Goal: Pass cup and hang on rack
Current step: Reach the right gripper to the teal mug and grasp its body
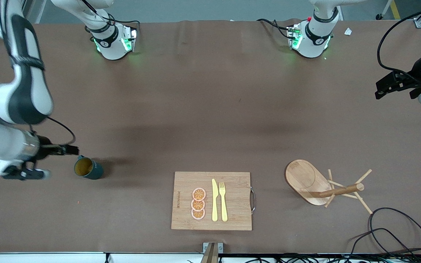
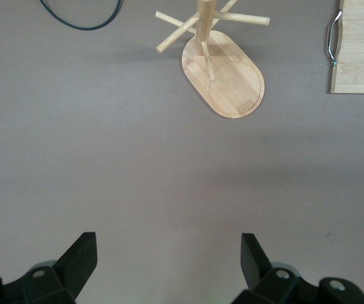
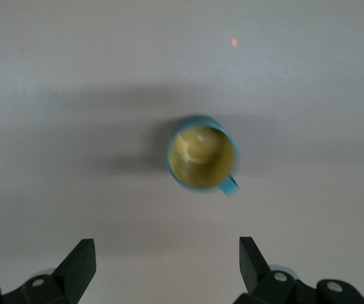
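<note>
My right gripper grabs the dark teal cup by its rim (image 1: 83,166) (image 3: 174,140) next. Then I pass the cup over toward the wooden rack.
The dark teal cup (image 1: 88,168) stands upright on the brown table near the right arm's end, its yellowish inside showing. In the right wrist view the cup (image 3: 202,159) shows from above with its small handle. My right gripper (image 1: 57,162) hovers low beside the cup, toward the table's end, open and empty; its fingertips (image 3: 80,259) frame bare table. The wooden rack (image 1: 307,180) stands near the left arm's end and also shows in the left wrist view (image 2: 233,82). My left gripper (image 1: 395,91) waits high over the table's edge, open and empty (image 2: 169,253).
A bamboo cutting board (image 1: 210,201) with a yellow knife, a fork and orange slices lies between the cup and the rack, near the front camera. A black cable (image 1: 397,233) loops on the table beside the rack.
</note>
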Action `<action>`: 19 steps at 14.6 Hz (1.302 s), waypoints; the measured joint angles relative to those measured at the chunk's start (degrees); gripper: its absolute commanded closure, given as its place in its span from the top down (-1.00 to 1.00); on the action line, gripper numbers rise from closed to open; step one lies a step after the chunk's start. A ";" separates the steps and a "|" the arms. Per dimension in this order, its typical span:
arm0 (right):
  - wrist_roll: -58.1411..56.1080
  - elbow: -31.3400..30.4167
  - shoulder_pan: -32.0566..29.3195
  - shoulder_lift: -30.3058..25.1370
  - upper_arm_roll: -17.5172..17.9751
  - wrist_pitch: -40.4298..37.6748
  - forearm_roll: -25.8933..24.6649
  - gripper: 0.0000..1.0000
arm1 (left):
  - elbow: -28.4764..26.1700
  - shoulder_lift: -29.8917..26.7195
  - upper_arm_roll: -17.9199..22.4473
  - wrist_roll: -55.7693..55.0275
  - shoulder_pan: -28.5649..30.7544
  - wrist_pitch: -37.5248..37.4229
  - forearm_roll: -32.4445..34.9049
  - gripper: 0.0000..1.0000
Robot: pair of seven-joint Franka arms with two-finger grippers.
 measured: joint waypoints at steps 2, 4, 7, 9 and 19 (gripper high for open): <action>4.99 0.13 1.59 3.61 0.00 4.04 0.00 1.00 | 0.04 0.29 0.02 0.00 0.06 0.48 0.00 1.00; 6.80 0.20 1.76 5.76 -0.15 6.02 0.00 1.00 | 0.07 0.45 0.03 0.00 0.09 1.08 0.00 1.00; 7.19 -0.58 0.64 7.72 -0.67 9.20 0.01 1.00 | 0.10 0.60 0.03 0.00 0.10 1.49 0.00 1.00; 7.32 -2.36 -0.38 8.44 -0.71 12.25 0.10 0.84 | 0.10 0.63 0.03 0.00 0.09 1.71 0.00 1.00; 7.55 -4.57 -0.59 9.61 -0.54 14.79 0.20 -0.98 | 0.46 0.67 0.03 0.00 0.10 1.83 0.00 1.00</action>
